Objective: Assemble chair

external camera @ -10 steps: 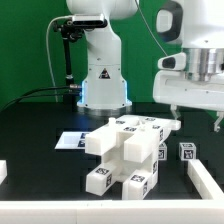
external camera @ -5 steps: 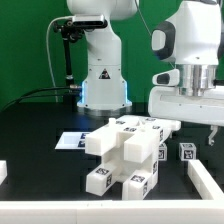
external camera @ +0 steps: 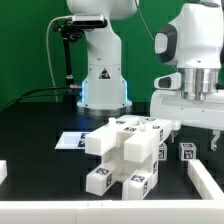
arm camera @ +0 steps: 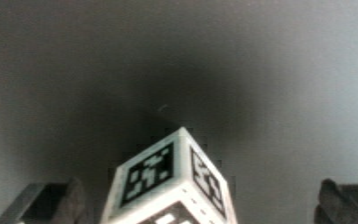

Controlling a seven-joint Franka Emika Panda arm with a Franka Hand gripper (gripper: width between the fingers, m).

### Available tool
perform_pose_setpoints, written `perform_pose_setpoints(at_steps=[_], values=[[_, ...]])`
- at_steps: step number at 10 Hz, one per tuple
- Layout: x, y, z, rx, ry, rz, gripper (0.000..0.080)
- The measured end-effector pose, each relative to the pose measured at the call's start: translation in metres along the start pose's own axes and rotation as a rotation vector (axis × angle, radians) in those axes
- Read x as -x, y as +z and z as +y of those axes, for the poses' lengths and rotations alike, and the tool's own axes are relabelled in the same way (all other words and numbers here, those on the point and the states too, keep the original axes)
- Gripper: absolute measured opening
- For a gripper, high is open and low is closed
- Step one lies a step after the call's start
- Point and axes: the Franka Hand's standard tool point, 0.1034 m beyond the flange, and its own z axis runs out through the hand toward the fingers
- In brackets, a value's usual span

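My gripper will next take hold of the small white block with tags on its sides, so that it can add the block to the partly built chair (external camera: 128, 152).
The partly built chair (external camera: 128, 152), a cluster of white blocky parts with black-and-white tags, stands in the middle of the black table. A small white tagged post (external camera: 186, 152) stands upright just to its right in the exterior view. My gripper (external camera: 193, 130) hangs just above this post with its jaws wide open. In the wrist view the post (arm camera: 167, 175) sits between the two dark fingers (arm camera: 51, 203), and my gripper (arm camera: 197, 208) does not touch it.
The marker board (external camera: 70, 141) lies flat behind the chair, in front of the robot base (external camera: 103, 85). A white flat panel (external camera: 207, 182) lies at the exterior view's right front. Another white part (external camera: 2, 172) shows at the left edge.
My gripper has come down toward the small tagged post. The chair parts have not moved.
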Motion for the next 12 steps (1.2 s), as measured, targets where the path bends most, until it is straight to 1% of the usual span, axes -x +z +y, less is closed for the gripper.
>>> perform_pose_setpoints(at_steps=[4,6,8,9,10,12], values=[[0.003,0.0098,0.0042,0.016,0.001,-0.005,0.0649],[0.0026,0.0098,0.0045,0.016,0.001,-0.005,0.0649],[0.0025,0.01,0.0049,0.016,-0.003,-0.006,0.0374],[0.0024,0.01,0.005,0.016,-0.005,-0.006,0.0374],[0.0024,0.01,0.005,0.016,-0.007,-0.006,0.0284],[0.0024,0.01,0.005,0.016,-0.009,-0.006,0.0284]])
